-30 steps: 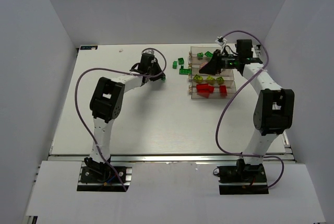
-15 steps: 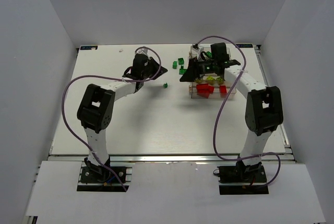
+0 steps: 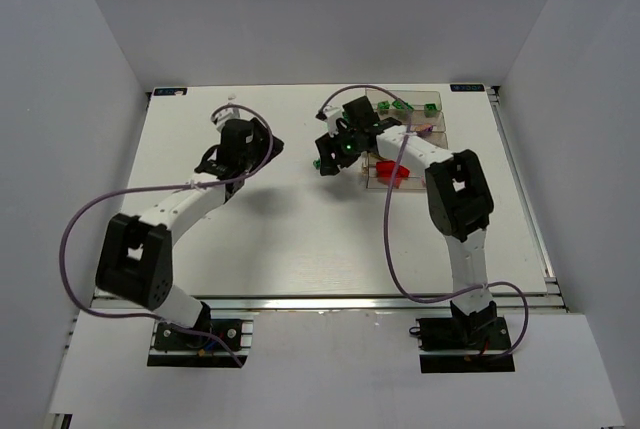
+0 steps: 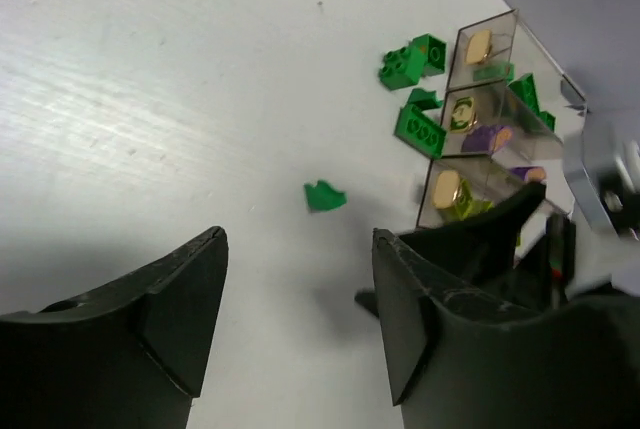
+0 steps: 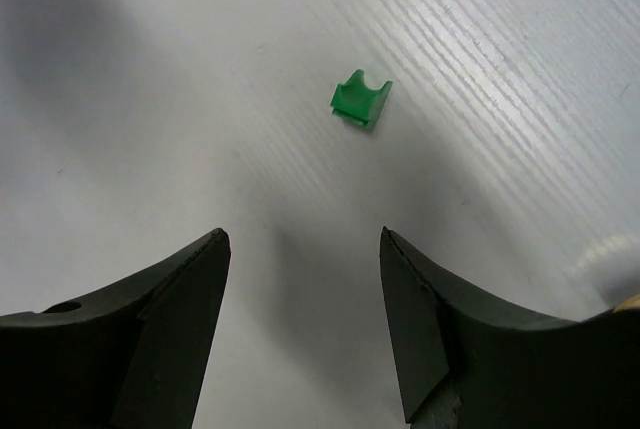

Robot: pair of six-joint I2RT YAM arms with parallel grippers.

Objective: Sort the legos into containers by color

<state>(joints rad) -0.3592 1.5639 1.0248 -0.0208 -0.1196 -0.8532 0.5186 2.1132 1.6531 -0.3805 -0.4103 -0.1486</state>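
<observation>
My right gripper grabs the small green lego by its opposite sides next, so it can go into the bin compartment with the other green legos.
One small green lego point(image 4: 323, 196) point(image 5: 360, 99) lies loose on the white table. My left gripper point(image 4: 297, 239) point(image 3: 268, 147) is open and empty, a little to the lego's left. My right gripper point(image 5: 303, 234) point(image 3: 323, 159) is also open and empty; it hangs over the table just short of that lego and leaves it in sight in the top view. The clear containers point(image 3: 428, 109) point(image 4: 470, 49) stand at the back right with green legos point(image 3: 393, 106), red legos point(image 3: 390, 172), a purple one point(image 4: 490, 137) and yellow-green ones point(image 4: 458, 199) inside. More green legos point(image 4: 413, 61) lie just outside the containers' left side.
The right arm's white links point(image 3: 420, 149) stretch across the containers and cover much of them from above. White walls point(image 3: 90, 69) close in the table on three sides. A purple cable point(image 3: 400, 249) loops over the table by the right arm.
My left gripper pulled back to the left, away from the small green lego, and opened. My right arm swung left from over the containers to just short of that lego, its jaws opening wider.
</observation>
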